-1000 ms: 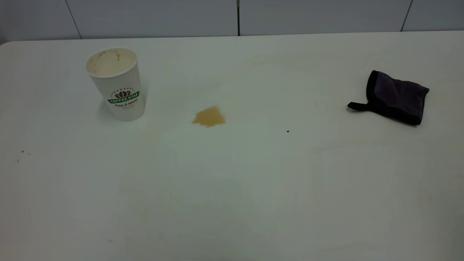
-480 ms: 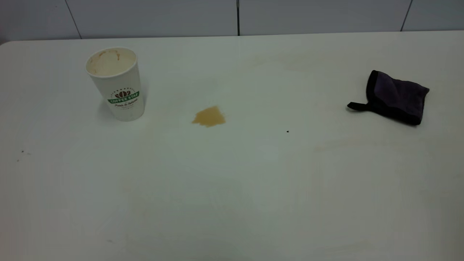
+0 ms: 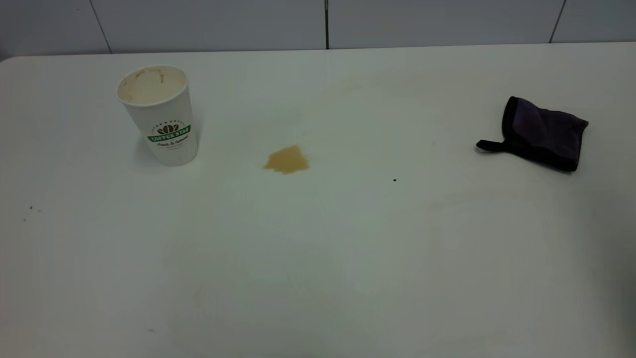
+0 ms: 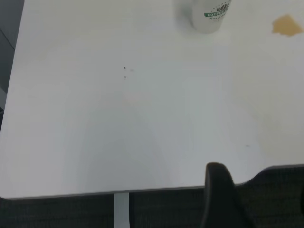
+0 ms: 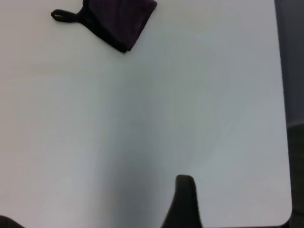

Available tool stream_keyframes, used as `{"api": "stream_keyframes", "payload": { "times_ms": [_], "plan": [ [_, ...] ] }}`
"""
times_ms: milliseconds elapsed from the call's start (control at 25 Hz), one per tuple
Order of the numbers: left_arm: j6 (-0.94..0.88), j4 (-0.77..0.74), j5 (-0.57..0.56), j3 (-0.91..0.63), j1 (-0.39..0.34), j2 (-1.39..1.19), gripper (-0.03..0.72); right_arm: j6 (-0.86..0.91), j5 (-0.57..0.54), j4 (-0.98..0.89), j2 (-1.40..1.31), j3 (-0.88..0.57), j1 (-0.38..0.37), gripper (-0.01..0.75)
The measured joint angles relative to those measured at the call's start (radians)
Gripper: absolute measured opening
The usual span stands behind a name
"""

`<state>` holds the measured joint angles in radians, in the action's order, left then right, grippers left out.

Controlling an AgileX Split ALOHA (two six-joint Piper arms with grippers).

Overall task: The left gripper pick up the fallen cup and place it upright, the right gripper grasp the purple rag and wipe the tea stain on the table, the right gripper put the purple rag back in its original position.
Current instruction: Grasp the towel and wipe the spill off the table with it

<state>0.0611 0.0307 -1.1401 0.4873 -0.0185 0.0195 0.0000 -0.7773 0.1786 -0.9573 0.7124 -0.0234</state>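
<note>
The purple rag next needs to be grabbed by its folded cloth body [image 3: 542, 132] with my right gripper, so the rag's loop stays free and it can wipe the tea stain [image 3: 287, 160].
The cup [image 3: 160, 114] stands upright at the table's [image 3: 318, 258] far left, white with a green banner logo and a tan-stained inside; its lower part also shows in the left wrist view [image 4: 210, 15]. To its right lies the tan tea stain [image 3: 287, 160] [image 4: 287, 25]. The purple rag [image 3: 542, 133] [image 5: 118, 19] lies folded at the far right, its black loop tab pointing toward the stain. Neither gripper appears in the exterior view. My left gripper [image 4: 219, 194] hangs over the table's near left edge, far from the cup. My right gripper [image 5: 184, 202] hovers over the table's near right corner, well away from the rag.
A tiny black speck [image 3: 394, 180] sits between the stain and the rag, and small dark specks [image 3: 31, 208] mark the left side. A grey panelled wall [image 3: 318, 22] runs behind the table. Dark floor [image 4: 280, 199] shows beyond the near edge.
</note>
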Motion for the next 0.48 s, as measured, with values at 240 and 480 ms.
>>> {"api": "stream_keyframes", "payload": {
  "times_ms": [240, 480],
  "plan": [
    [0.000, 0.000, 0.000, 0.000, 0.000, 0.000, 0.434, 0.000, 0.195, -0.009, -0.379, 0.109, 0.000, 0.709],
    [0.000, 0.000, 0.000, 0.000, 0.000, 0.000, 0.434, -0.026, 0.331, -0.112, -0.731, 0.227, 0.001, 0.711]
  ]
}}
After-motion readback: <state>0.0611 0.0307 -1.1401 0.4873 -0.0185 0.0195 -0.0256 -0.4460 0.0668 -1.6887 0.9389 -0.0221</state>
